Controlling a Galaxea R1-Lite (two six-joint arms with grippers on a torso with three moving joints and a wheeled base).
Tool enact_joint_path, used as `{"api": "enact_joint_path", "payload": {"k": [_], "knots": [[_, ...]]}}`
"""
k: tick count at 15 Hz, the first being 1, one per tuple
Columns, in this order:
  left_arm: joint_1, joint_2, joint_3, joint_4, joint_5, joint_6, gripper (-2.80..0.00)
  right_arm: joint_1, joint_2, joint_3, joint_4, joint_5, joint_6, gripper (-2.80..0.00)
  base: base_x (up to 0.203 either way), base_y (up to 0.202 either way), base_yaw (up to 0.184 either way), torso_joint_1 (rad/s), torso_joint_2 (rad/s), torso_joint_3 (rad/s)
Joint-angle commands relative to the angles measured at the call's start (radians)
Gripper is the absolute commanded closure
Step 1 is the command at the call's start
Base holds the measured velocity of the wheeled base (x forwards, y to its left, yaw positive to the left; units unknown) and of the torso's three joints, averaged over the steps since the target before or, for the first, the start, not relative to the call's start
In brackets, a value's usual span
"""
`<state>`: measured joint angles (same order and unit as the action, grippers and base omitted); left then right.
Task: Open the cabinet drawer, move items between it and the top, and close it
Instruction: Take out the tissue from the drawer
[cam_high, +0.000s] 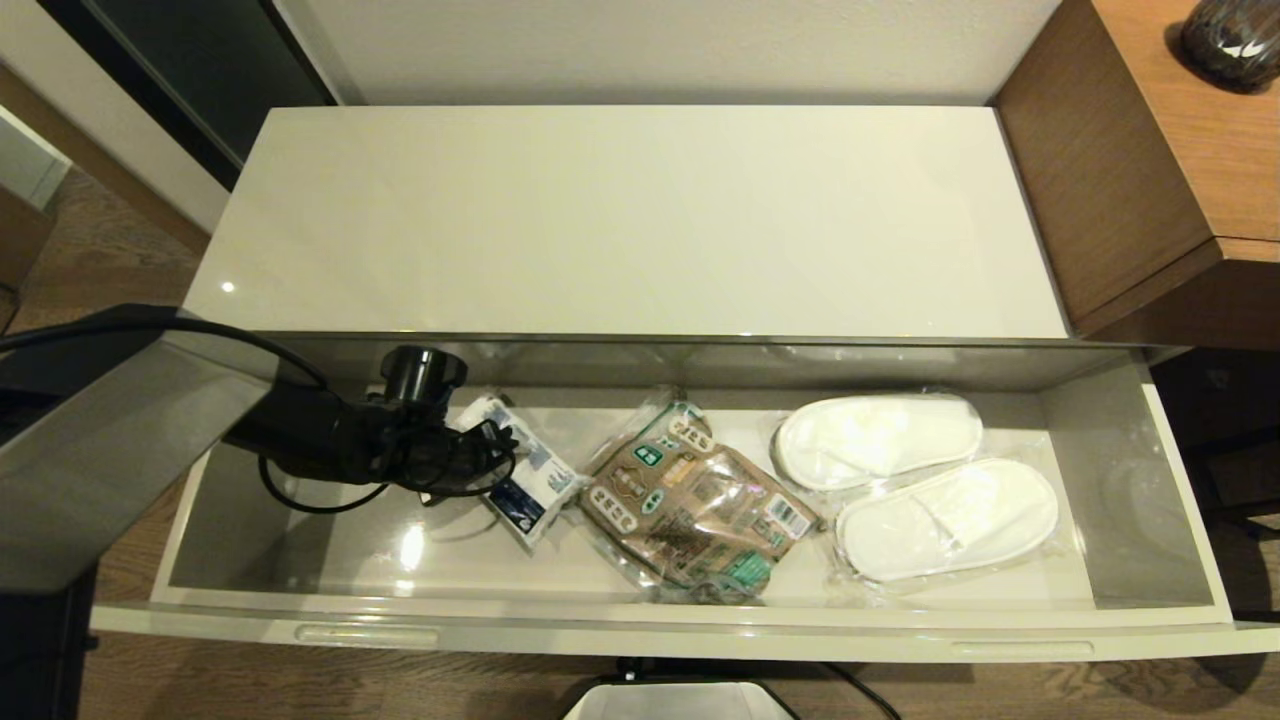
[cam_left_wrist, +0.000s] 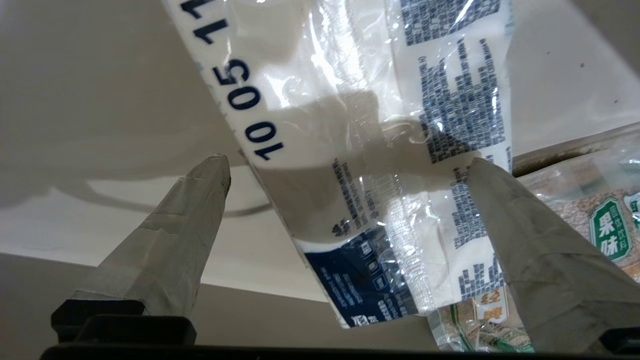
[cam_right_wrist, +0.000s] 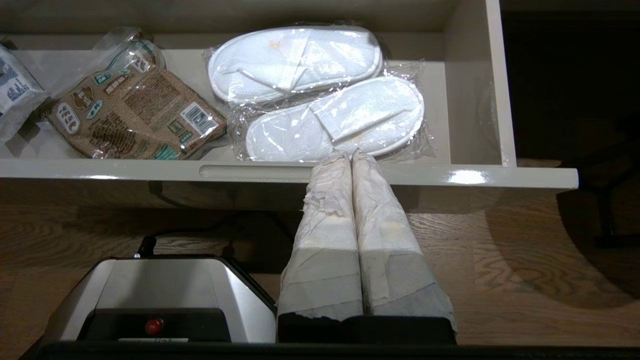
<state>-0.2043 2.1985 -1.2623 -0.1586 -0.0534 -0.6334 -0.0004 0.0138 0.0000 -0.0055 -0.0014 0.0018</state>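
The packet would be caught if my left gripper closed, so it should close now: one finger is just beside the white packet (cam_high: 531, 474) (cam_left_wrist: 366, 174) and the other is over its printed side.
The cabinet drawer (cam_high: 640, 632) stands pulled out below the cream top (cam_high: 630, 220), which carries nothing. Inside lie the white packet with blue print (cam_high: 535, 485), a brown-and-green packet (cam_high: 690, 510) and the wrapped white slippers (cam_high: 915, 480). My left gripper (cam_high: 480, 450) is down in the drawer's left part, over the white packet. The left wrist view shows the gripper (cam_left_wrist: 347, 162) open, with the packet (cam_left_wrist: 360, 200) between its spread fingers; one finger (cam_left_wrist: 505, 210) is at the packet's edge, the other stands apart. My right gripper (cam_right_wrist: 349, 154) is shut and empty, low before the drawer front near the slippers (cam_right_wrist: 320, 95).
A brown wood desk (cam_high: 1180, 130) with a dark vase (cam_high: 1230, 40) adjoins the cabinet on the right. The drawer's grey walls (cam_high: 1150, 470) hem in the items. The robot's base (cam_right_wrist: 160, 295) sits on the wooden floor under the drawer front.
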Motion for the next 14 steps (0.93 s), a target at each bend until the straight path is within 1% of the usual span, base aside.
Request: {"api": "enact_joint_path", "payload": {"k": [1,11,12,14], "knots": [[-0.001,0.011,0.001,-0.008,0.0,-0.002,-2.8,0.0,0.0,0.002,-0.001,0.0,0.0,0.0,0.0,0.0,0.0,0.0,0.0,0.0],[-0.007,0.015,0.0,-0.01,0.0,0.004,-2.8,0.0,0.0,0.002,-0.001,0.0,0.0,0.0,0.0,0.0,0.0,0.0,0.0,0.0],[-0.007,0.014,-0.002,-0.01,-0.002,0.003,0.0,0.0,0.0,0.002,-0.001,0.0,0.0,0.0,0.0,0.0,0.0,0.0,0.0,0.0],[-0.007,0.017,-0.002,-0.01,-0.003,0.003,0.0,0.0,0.0,0.002,-0.001,0.0,0.0,0.0,0.0,0.0,0.0,0.0,0.0,0.0]]}}
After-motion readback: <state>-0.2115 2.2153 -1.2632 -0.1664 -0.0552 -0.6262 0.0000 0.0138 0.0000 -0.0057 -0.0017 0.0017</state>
